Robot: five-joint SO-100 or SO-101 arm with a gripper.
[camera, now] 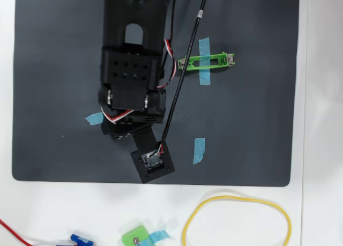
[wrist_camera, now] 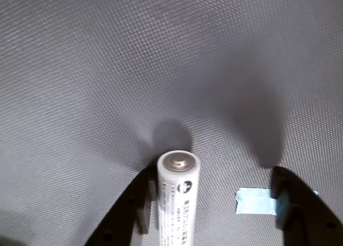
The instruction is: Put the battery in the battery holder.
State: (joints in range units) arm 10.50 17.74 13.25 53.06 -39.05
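Observation:
My gripper will next grab the battery by its printed white body [wrist_camera: 177, 214]. Then the battery's metal end [wrist_camera: 179, 161] will stay free to go into the battery holder.
In the wrist view the battery [wrist_camera: 178, 200], a white-silver cell with dark print, stands upright with its metal end toward the camera. It rests against the left finger [wrist_camera: 140, 203]. My gripper [wrist_camera: 213, 176] is open; the right finger [wrist_camera: 286, 200] is well apart from the battery. In the overhead view the arm covers the gripper and the battery. The green battery holder [camera: 217, 60] lies on the black mat [camera: 252, 123] to the right of the arm, crossed by blue tape, and is empty.
Blue tape strips lie on the mat [camera: 199, 150] [camera: 94, 118]; one shows by the right finger [wrist_camera: 256, 201]. A black cable [camera: 185, 69] runs past the holder's left end. A yellow loop [camera: 236, 199] and a squarish green piece [camera: 136, 236] lie off the mat.

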